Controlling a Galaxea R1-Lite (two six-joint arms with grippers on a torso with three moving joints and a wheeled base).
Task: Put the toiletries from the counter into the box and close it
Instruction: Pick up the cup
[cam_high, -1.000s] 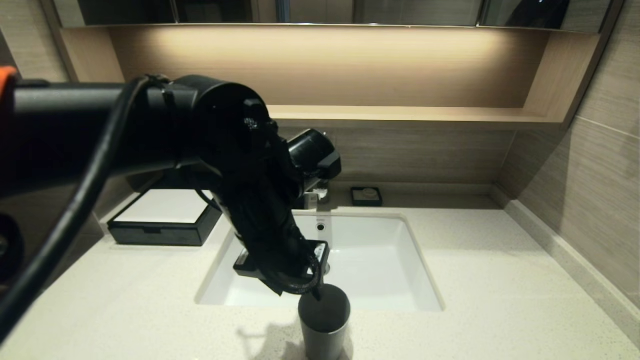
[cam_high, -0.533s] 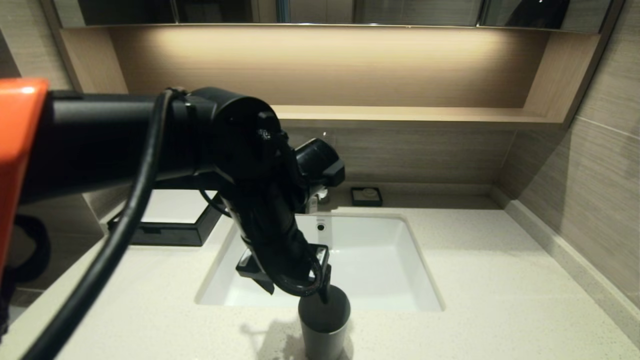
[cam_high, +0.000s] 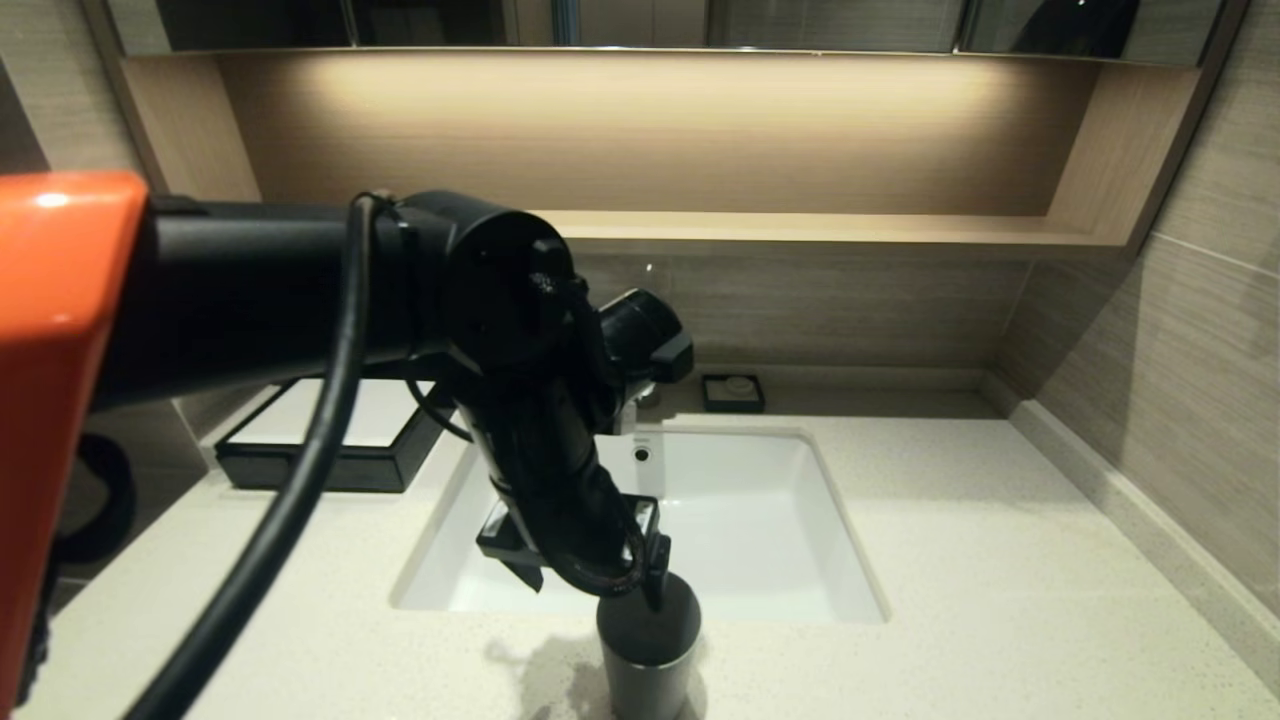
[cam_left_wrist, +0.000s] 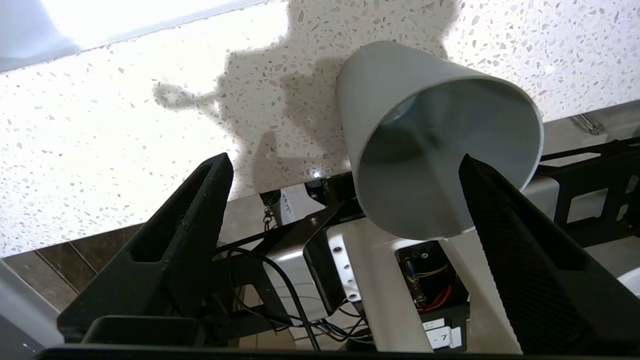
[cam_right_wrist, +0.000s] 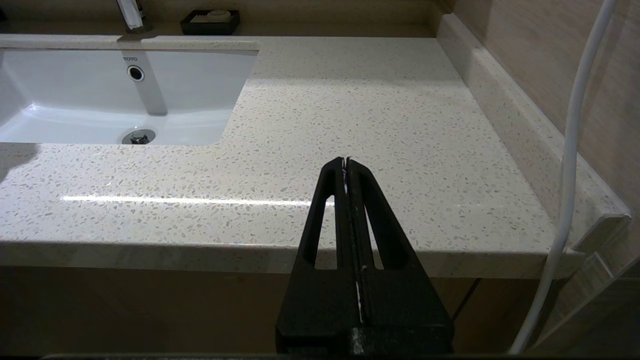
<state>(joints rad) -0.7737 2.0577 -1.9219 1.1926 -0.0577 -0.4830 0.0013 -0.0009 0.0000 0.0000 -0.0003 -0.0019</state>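
Observation:
My fingers are on either side of the grey cup's side (cam_high: 609, 658) but reach only its rim. My left gripper should move down before it closes on the cup.
No toiletry packets show in any view. The black box (cam_high: 300, 468) with its white top panel stands at the back left of the cream speckled counter (cam_high: 1000, 600); its drawer front looks pushed in, and my left arm partly hides it. My left gripper (cam_high: 585, 565) hangs open and empty over the counter's front edge. In the left wrist view the left gripper (cam_left_wrist: 342, 160) has one fingertip (cam_left_wrist: 467, 165) at the mouth of the grey cup (cam_left_wrist: 400, 125) and the other off to its side. My right gripper (cam_right_wrist: 346, 161) is shut and empty, low before the counter's front right edge.
The grey cup (cam_high: 648, 650) stands at the counter's front edge below the white sunken sink (cam_high: 760, 520). A small black soap dish (cam_high: 733, 392) sits behind the sink. A wooden wall shelf (cam_high: 800, 230) runs above. A stone upstand (cam_high: 1130, 520) borders the right side.
My left arm has swung further into view and lowered, bringing the open gripper closer onto the grey cup's rim. The cup and box have not moved.

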